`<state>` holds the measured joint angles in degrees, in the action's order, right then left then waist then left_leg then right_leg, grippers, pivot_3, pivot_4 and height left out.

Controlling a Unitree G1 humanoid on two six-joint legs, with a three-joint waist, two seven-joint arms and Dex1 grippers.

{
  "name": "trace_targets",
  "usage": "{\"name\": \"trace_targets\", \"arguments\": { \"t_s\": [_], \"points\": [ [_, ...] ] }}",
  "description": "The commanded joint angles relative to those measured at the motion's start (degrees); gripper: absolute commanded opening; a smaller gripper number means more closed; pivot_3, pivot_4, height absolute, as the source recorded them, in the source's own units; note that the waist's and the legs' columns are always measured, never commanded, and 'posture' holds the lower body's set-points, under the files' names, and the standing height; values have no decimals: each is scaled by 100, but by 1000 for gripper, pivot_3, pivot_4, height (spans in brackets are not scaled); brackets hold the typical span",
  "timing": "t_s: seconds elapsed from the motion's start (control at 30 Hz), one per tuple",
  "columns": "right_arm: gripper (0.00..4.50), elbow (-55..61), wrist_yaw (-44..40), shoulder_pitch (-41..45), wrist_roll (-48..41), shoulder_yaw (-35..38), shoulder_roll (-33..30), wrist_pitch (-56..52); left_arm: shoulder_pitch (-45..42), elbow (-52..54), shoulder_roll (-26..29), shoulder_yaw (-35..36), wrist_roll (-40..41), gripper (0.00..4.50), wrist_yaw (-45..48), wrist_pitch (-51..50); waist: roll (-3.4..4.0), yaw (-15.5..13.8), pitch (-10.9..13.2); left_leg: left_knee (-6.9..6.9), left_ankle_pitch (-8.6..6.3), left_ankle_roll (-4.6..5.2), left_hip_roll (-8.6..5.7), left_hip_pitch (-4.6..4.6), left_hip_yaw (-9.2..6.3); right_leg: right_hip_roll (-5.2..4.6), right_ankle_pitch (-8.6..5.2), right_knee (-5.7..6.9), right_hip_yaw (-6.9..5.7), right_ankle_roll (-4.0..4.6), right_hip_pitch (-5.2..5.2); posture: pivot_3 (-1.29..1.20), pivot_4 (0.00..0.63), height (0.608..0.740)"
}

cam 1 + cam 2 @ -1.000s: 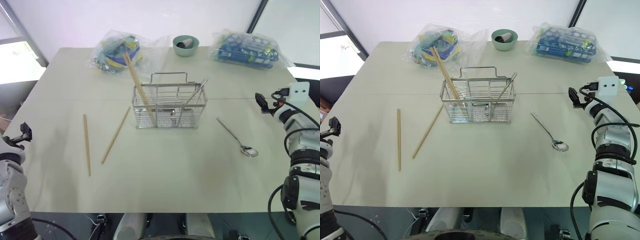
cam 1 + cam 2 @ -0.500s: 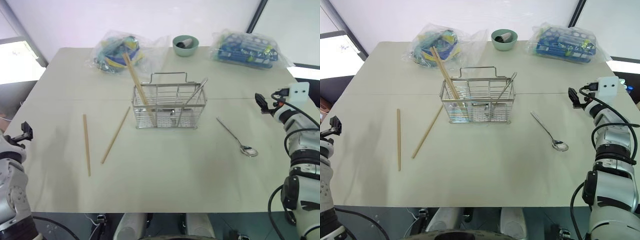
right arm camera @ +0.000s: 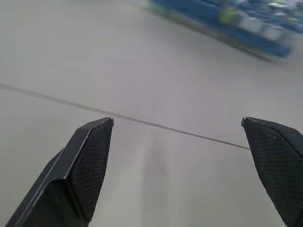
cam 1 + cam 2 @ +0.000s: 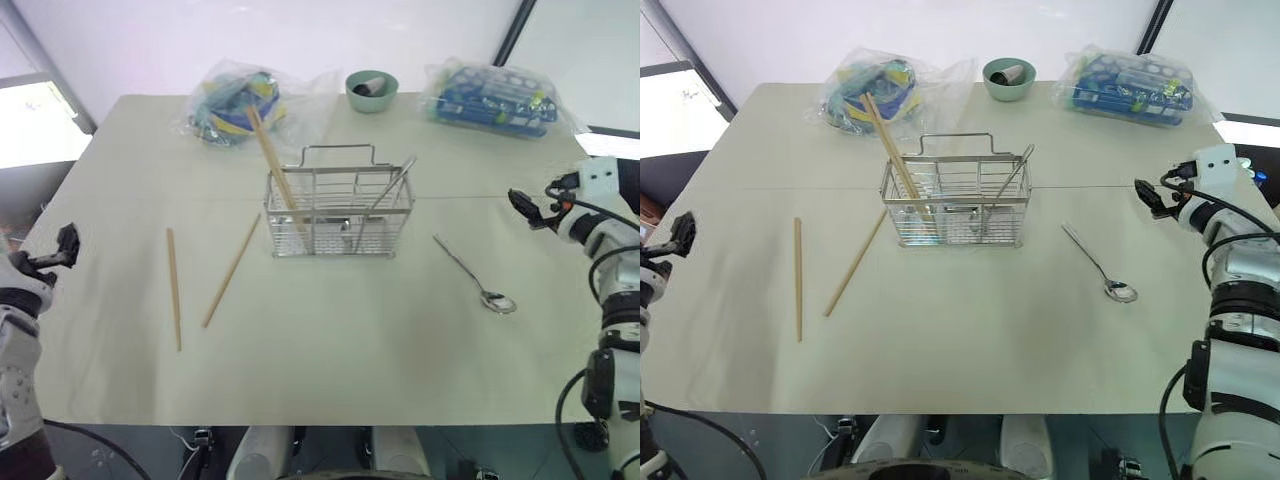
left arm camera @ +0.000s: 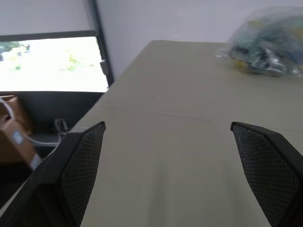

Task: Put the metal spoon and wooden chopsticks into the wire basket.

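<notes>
My right gripper grabs the metal spoon by its handle [image 4: 459, 263] next, to stand the spoon bowl-first in the wire basket [image 4: 338, 215].
The wire basket [image 4: 338, 215] stands mid-table with wooden chopsticks [image 4: 273, 165] leaning out of its left end and a thin metal utensil [image 4: 388, 190] leaning at its right end. Two more wooden chopsticks lie flat to its left, one [image 4: 173, 288] farther out and one [image 4: 232, 268] slanting toward the basket. The metal spoon [image 4: 475, 275] lies on the table to the basket's right, bowl toward me. My left gripper [image 4: 65, 243] hovers open at the table's left edge, holding nothing. Past the spoon, near the right edge, my right gripper [image 4: 522, 207] is open and holds nothing.
Two clear plastic bags of items sit at the back, one at the back left [image 4: 235, 100] and one at the back right [image 4: 490, 98], with a green bowl [image 4: 371, 90] between them. A seam [image 3: 142, 122] crosses the table [image 4: 330, 350].
My left gripper has moved up and inward toward the table's left edge and has turned. My right gripper has turned at the wrist but stays in about the same place. Nothing on the table has moved.
</notes>
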<state>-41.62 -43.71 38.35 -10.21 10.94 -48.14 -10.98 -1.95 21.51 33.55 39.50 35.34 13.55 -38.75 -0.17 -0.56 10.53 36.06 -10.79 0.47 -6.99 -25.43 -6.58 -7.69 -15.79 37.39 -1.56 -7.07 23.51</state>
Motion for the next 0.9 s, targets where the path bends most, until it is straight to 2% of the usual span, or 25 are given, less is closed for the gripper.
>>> {"name": "trace_targets", "arguments": {
  "t_s": [0.03,0.2,0.37,0.57,0.73,0.87,0.9],
  "points": [
    [4467,1207,-713,-427,-253,-127,-218,-685,-125,831,424,-89,1309,4468,690,-691,0,2,0,1,0,0,0,0,0,0,0,1,0,0,-1,0,150,697],
    [4467,2926,-1238,-1179,-695,-173,-485,-2104,314,1865,1266,-427,2491,4468,1842,-1212,13,37,6,-8,0,0,-1,-3,7,-2,0,2,17,0,8,0,150,697],
    [4467,4024,-1346,-1850,-1056,-61,-656,-3006,514,2234,1952,-598,3030,4468,2555,-1317,19,82,8,-17,-1,0,15,-1,13,1,-5,1,25,11,13,0,150,697],
    [4467,4747,-1177,-2371,-1385,63,-545,-3555,90,2089,2460,-1455,2366,4468,3004,-946,22,113,8,-18,-2,-1,19,-4,30,-8,-1,-10,28,22,8,0,150,697],
    [4467,4756,-858,-2426,-1349,-65,-294,-3547,-789,1747,2342,-2361,1884,4468,3160,-637,21,110,8,-21,-2,-1,21,-5,31,-8,1,-20,26,24,9,0,150,697],
    [4467,4582,-671,-2350,-1305,-135,-99,-3516,-1230,1638,2273,-2645,1808,4468,3248,-599,20,115,9,-35,-1,0,21,-8,32,-5,2,-33,25,21,17,0,150,697],
    [4209,4539,-648,-2352,-1284,-161,-72,-3490,-1288,1630,2267,-2681,1814,4498,3269,-604,20,112,9,-41,-1,1,21,-8,32,-5,3,-35,25,21,19,0,150,697]
  ]
}}
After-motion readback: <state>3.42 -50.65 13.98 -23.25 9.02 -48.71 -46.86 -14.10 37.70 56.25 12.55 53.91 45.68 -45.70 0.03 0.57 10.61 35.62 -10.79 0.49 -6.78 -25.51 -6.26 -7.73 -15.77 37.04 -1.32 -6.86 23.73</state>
